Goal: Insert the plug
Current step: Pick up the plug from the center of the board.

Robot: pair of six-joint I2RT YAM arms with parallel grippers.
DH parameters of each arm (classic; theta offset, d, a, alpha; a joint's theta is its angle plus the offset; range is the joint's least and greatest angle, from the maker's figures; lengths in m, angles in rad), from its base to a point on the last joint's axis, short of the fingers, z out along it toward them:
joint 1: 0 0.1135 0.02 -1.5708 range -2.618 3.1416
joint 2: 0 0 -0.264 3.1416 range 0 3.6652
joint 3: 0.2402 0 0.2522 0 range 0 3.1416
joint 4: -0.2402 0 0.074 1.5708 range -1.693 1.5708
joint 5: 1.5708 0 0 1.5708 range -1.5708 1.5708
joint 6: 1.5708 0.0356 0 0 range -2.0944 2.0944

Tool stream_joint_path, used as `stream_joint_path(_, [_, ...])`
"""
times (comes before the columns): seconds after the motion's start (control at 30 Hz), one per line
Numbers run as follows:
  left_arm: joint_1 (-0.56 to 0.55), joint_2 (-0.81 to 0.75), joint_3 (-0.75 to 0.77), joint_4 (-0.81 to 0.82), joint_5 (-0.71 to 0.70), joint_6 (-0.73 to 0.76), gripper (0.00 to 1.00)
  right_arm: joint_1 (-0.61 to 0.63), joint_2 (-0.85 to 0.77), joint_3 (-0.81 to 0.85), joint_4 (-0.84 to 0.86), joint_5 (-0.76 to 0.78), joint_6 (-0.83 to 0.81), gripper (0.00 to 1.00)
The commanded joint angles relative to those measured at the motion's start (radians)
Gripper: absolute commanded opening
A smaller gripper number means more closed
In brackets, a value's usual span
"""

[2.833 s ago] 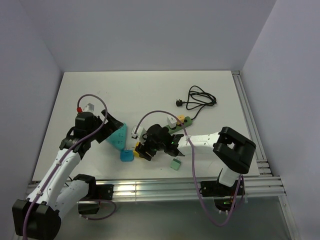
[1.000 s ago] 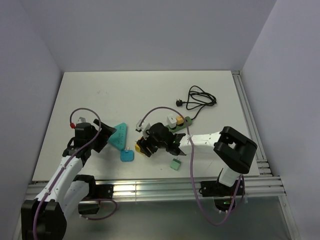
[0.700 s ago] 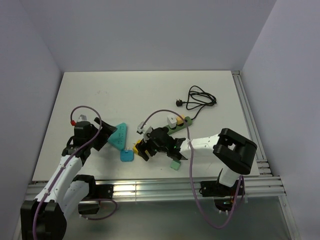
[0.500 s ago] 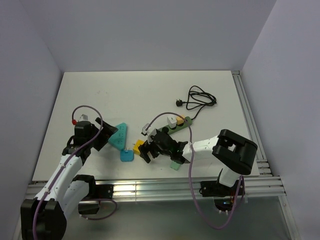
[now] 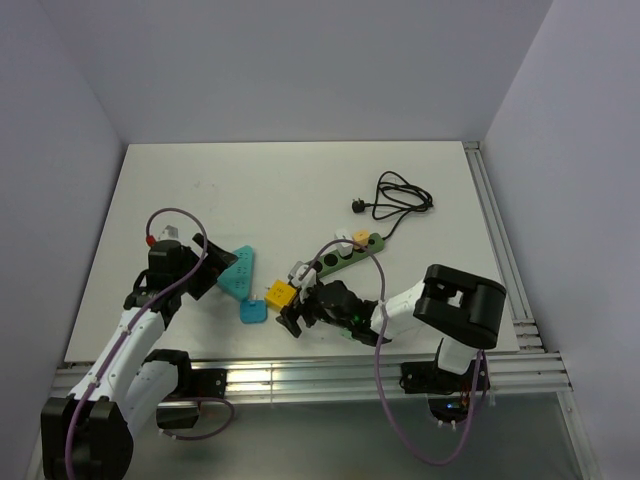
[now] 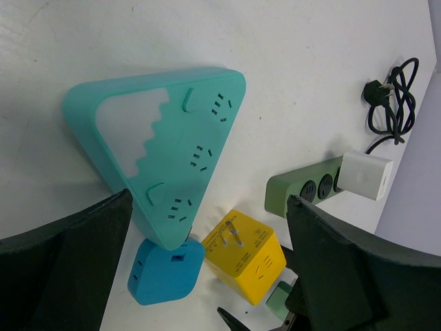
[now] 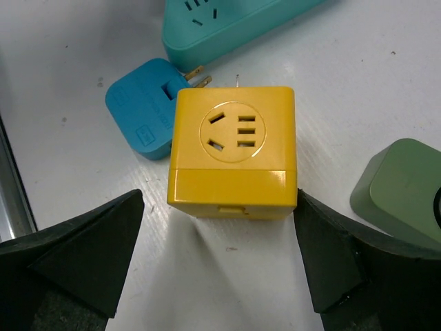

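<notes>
The yellow cube plug (image 5: 278, 293) should be grabbed next by my right gripper, on its opposite sides behind its prongs, so the prongs stay free to go into the teal power strip.
The yellow cube plug (image 5: 278, 293) lies free on the table, its prongs pointing toward the teal triangular power strip (image 5: 236, 271). A blue plug (image 5: 253, 311) lies against its left side. My right gripper (image 5: 293, 318) stands open just to the right and front of the cube; in the right wrist view the cube (image 7: 234, 148) sits ahead of the gripper (image 7: 220, 276), between the spread fingers. My left gripper (image 5: 206, 268) is open over the teal strip (image 6: 172, 138), holding nothing. The left wrist view also shows the yellow cube (image 6: 244, 255) and blue plug (image 6: 165, 272).
A green power strip (image 5: 350, 253) with a white adapter (image 6: 365, 174) plugged in lies behind the right gripper; its end (image 7: 400, 189) is just right of the cube. Its black cable (image 5: 400, 195) coils at the back right. A small green block (image 5: 350, 330) sits under the right arm.
My right gripper opened, let the yellow cube drop beside the blue plug, and drew back toward the near edge. The left arm has moved lower.
</notes>
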Motion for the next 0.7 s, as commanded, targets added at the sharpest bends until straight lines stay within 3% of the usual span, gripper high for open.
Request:
stream_joint_path(0.0, [0.002, -0.008, 0.035, 0.023, 0.023, 0.026, 1.0, 0.001, 0.035, 0.034, 0.114, 0.029, -0.042, 0.95])
stream_joint_path(0.57, [0.0, -0.005, 0.051, 0.007, 0.017, 0.026, 0.99, -0.003, 0.147, 0.071, 0.18, 0.061, -0.03, 0.81])
stream_joint_path(0.6, [0.0, -0.003, 0.054, 0.007, 0.017, 0.026, 0.99, -0.009, 0.154, 0.071, 0.186, 0.058, -0.026, 0.8])
stream_joint_path(0.67, [0.0, 0.002, 0.055, 0.006, 0.017, 0.026, 0.99, -0.017, 0.164, 0.072, 0.195, 0.046, -0.016, 0.67])
